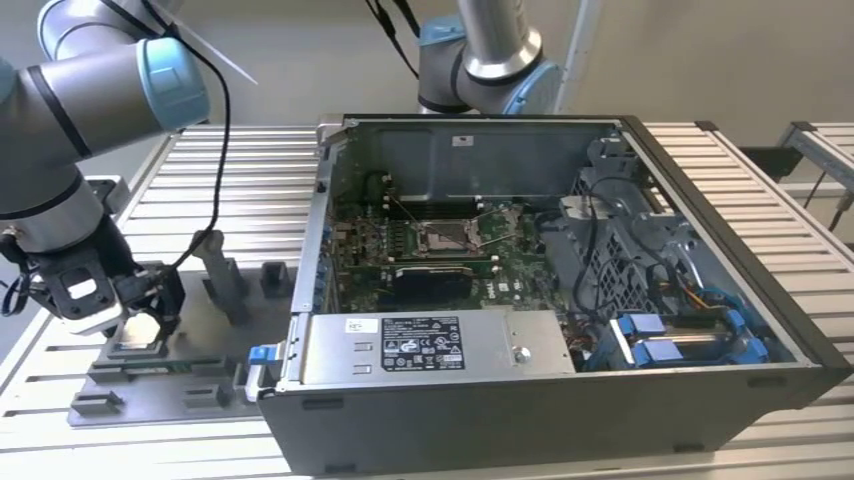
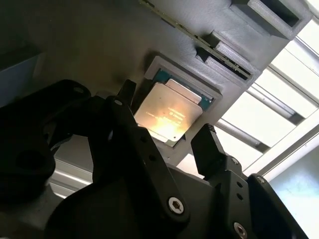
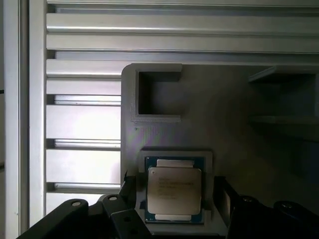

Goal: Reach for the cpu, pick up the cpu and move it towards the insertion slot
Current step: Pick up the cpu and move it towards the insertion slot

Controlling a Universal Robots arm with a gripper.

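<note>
The gripper grabs the cpu's opposite side edges next, where the nest opens, since raised nest sides hug the cpu's ends.
The cpu (image 3: 174,191), a small square chip with a pale silvery face, lies flat in a raised square nest of the grey fixture plate (image 3: 224,109). In both wrist views my gripper (image 2: 167,112) hangs just over it, open. One black finger (image 2: 124,107) stands on each side of the chip, and neither touches it. In the exterior view the gripper (image 1: 134,305) is low over the cpu (image 1: 138,327) at the exterior view's left. The insertion slot (image 1: 441,236), a silver-framed socket, sits on the green motherboard inside the open computer case (image 1: 561,400).
The grey fixture plate (image 1: 160,385) carries upright blocks (image 1: 220,275) and a square empty pocket (image 3: 157,94) beside the cpu nest. The case wall (image 1: 320,230) rises between the fixture and the slot. Everything rests on a slatted aluminium table (image 1: 240,170). The shoulder of my arm (image 1: 487,55) stands behind the case.
</note>
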